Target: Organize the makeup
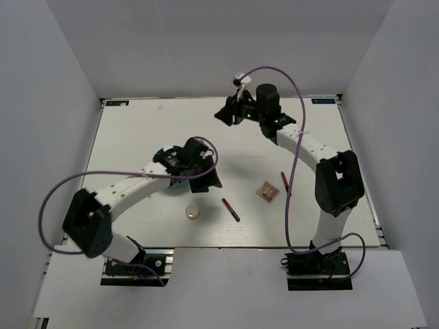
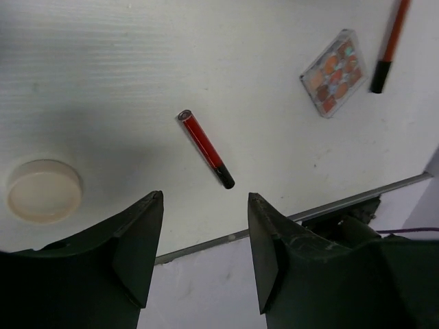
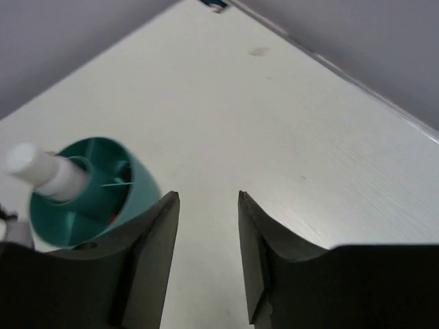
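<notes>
The red-black stick needs to go into the teal tub with the stick's black end (image 1: 237,218) free, so my left gripper should grab it next by its red body (image 1: 228,207).
A red-black stick (image 1: 230,209) lies near the table's front, also in the left wrist view (image 2: 204,148). A round cream compact (image 1: 193,212) lies to its left (image 2: 42,190). A square pinkish palette (image 1: 268,192) and a second thin red stick (image 1: 284,184) lie to the right (image 2: 334,73) (image 2: 388,44). A white bottle (image 3: 48,173) stands in the teal tub (image 3: 89,192), which my left arm mostly hides in the top view (image 1: 180,179). My left gripper (image 1: 209,179) (image 2: 204,199) is open and empty above the first stick. My right gripper (image 1: 223,115) (image 3: 206,197) is open and empty at the back. The clear vial and black tube are out of view.
The table's front edge (image 2: 226,238) runs just below the stick in the left wrist view. White walls enclose the table (image 1: 137,130) on the left, back and right. A purple cable (image 1: 295,164) loops along my right arm.
</notes>
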Tool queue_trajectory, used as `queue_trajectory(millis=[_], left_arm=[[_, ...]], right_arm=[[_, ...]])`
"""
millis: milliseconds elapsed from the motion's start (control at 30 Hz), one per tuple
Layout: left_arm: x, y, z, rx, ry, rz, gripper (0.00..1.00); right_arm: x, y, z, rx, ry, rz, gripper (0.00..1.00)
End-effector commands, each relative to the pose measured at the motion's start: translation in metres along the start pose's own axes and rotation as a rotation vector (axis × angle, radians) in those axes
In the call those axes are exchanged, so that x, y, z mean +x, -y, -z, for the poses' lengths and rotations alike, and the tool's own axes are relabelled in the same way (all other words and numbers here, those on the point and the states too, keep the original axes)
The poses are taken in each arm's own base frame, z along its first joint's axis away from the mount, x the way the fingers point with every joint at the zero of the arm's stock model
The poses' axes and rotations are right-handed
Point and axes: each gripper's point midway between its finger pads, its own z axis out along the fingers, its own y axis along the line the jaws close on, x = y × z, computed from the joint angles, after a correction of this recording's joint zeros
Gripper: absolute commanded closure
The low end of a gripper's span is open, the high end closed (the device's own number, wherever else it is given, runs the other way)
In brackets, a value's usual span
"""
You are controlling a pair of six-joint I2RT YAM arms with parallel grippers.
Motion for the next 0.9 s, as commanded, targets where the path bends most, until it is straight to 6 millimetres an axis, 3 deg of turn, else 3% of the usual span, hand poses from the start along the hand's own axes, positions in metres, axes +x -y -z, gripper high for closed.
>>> queue_trajectory(millis=[0,67,167,233,367,400,567,600,633,867], left_arm=[[0.021,0.006,-0.016,-0.096,-0.134,0.0,0.38],[0.027,0.01,-0.026,-0.137,-0.172,0.016,0.37],[0.036,0.015,-0.043,-0.196,-0.23,0.041,0.36],[0.038,0.016,-0.05,-0.238,-0.24,0.058,0.36],[0.048,0.016,-0.059,-0.278,-0.272,0.088,0.34],[0.051,0.021,-0.062,-0.246,-0.286,0.097,0.34],[0.058,0.015,-0.085,-0.219,-0.339,0.143,0.34],[0.051,0.022,-0.086,-0.216,-0.319,0.14,0.34],[0.056,0.013,-0.089,-0.256,-0.338,0.148,0.35],[0.064,0.001,-0.107,-0.356,-0.402,0.159,0.4]], right_arm=[[0.039,0.057,0.033,0.262,-0.277,0.015,0.56],[0.06,0.068,0.057,0.286,-0.416,-0.062,0.76],[0.074,0.081,0.087,0.314,-0.443,-0.146,0.84],[0.081,0.085,0.113,0.351,-0.434,-0.173,0.84],[0.084,0.081,0.141,0.397,-0.402,-0.225,0.83],[0.094,0.082,0.149,0.406,-0.412,-0.246,0.83],[0.101,0.079,0.171,0.44,-0.388,-0.281,0.82],[0.109,0.081,0.176,0.45,-0.396,-0.294,0.82],[0.109,0.081,0.179,0.456,-0.393,-0.296,0.82],[0.11,0.085,0.196,0.481,-0.367,-0.318,0.82]])
